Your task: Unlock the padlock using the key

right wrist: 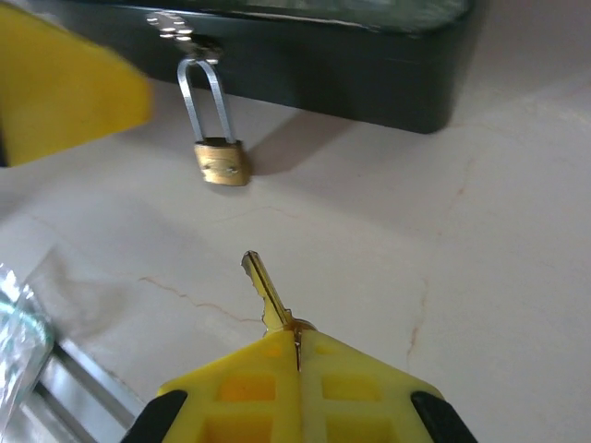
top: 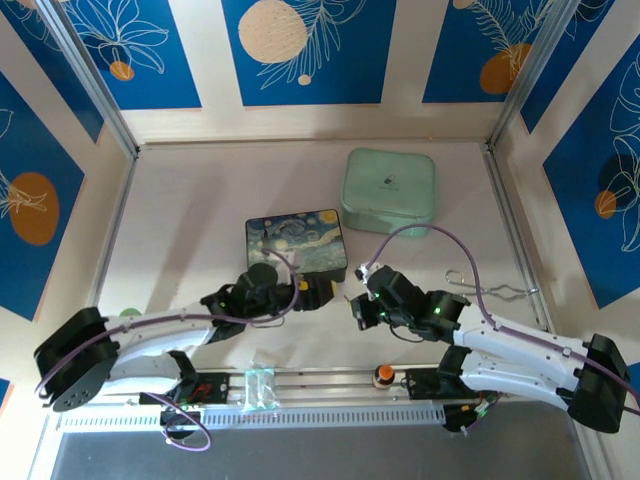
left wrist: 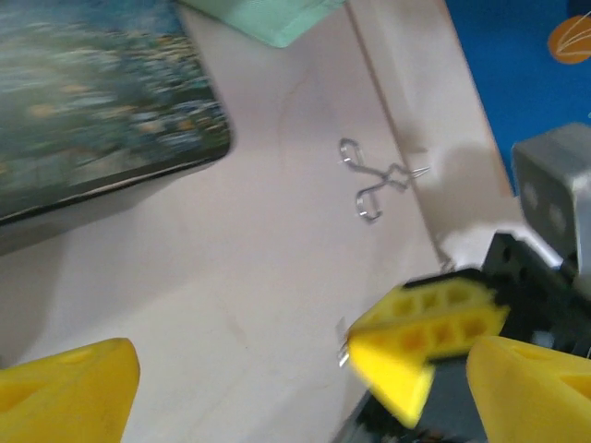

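My left gripper reaches the key next and grips its exposed blade (top: 348, 298) (left wrist: 343, 352), so the head stays free for my right gripper to retake for unlocking.
The small brass padlock (right wrist: 222, 162) hangs by its silver shackle from the hasp on the front of the dark starry-night box (right wrist: 305, 55), resting on the table. My right gripper (right wrist: 297, 338) is shut on the head of the key (right wrist: 264, 288). The key's blade points up-left toward the padlock, a short gap away. In the top view the right gripper (top: 357, 308) sits just right of the left gripper (top: 322, 290), in front of the box (top: 296, 243). My left gripper (left wrist: 303, 371) is open with nothing between its yellow fingers (left wrist: 69, 388). The right gripper's yellow fingers (left wrist: 427, 330) show beside it.
A mint-green box (top: 389, 190) stands behind the starry box. A bent wire clip (top: 490, 291) lies at the right near the wall. An orange-red knob (top: 383, 375) and a clear plastic bag (top: 258, 388) sit on the rail at the near edge.
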